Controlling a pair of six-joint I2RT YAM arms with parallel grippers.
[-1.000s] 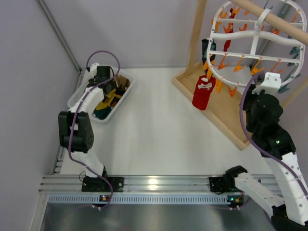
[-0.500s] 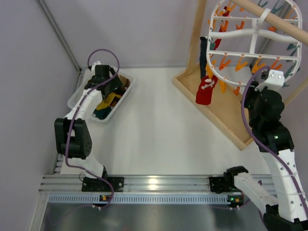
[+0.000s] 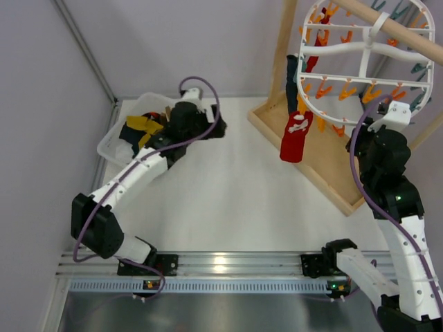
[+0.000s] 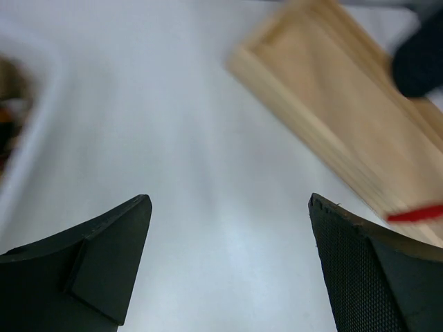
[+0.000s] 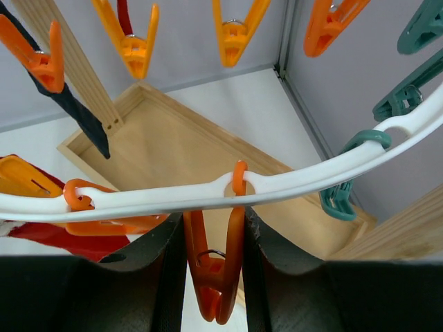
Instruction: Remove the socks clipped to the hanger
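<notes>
I should next grab the red sock with a white mark by its loose hanging end (image 3: pixel 293 149) (image 4: pixel 417 213) with my left gripper, so its clip stays free for my right gripper.
The white hanger (image 3: pixel 360 66) hangs from the wooden stand's rod at the top right. A red sock with a white mark (image 3: pixel 294 136) and a dark navy sock (image 3: pixel 291 75) hang clipped at its left rim, and another red one (image 3: pixel 315 52) hangs higher up. My right gripper (image 3: pixel 381 116) is at the rim's near side. In the right wrist view it (image 5: pixel 213 228) is shut on an orange clip (image 5: pixel 213 277) under the white rim (image 5: pixel 311 183). My left gripper (image 3: pixel 212 130) is open and empty over the white table (image 4: pixel 228 200).
A white bin (image 3: pixel 114 142) at the far left holds a mustard yellow sock (image 3: pixel 142 124) and dark socks. The stand's wooden base (image 3: pixel 325 166) lies under the hanger and shows in the left wrist view (image 4: pixel 339 111). Teal clips (image 5: pixel 346 197) dangle nearby.
My left arm has swung out of the bin and to the right, over the table. The hanger tilted slightly a second ago. My right gripper has stayed at the rim.
</notes>
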